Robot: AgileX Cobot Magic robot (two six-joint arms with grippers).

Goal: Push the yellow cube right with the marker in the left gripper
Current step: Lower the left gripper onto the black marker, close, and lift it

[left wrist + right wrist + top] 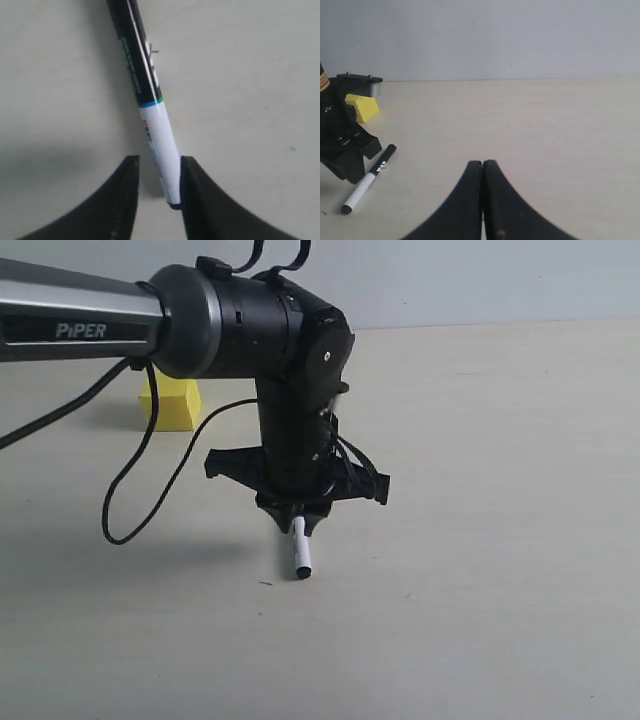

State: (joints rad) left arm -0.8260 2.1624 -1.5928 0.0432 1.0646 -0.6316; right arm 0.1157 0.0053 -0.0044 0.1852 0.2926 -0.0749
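Observation:
My left gripper should push the yellow cube [172, 405] with the marker's black end, so next it needs to hold the marker by its white end [302, 548] to keep the black end free.
The marker [300, 552] lies slanted on the table, its white end toward the front. In the left wrist view the marker [150, 100] has its white end between the jaws, still below the fingertips, touching neither finger. My left gripper [297, 523] points down over it and is open [160, 159]. The yellow cube [172, 405] sits on the table behind and to the left of this gripper, apart from the marker. The right wrist view shows the marker [367, 181] flat on the table and the cube [364, 107] beyond it. My right gripper [482, 163] is shut on nothing.
A black cable [125, 515] hangs in a loop from the left arm [90, 325] down near the table, in front of the cube. A pale wall [495, 35] bounds the beige table [500, 540] at the back.

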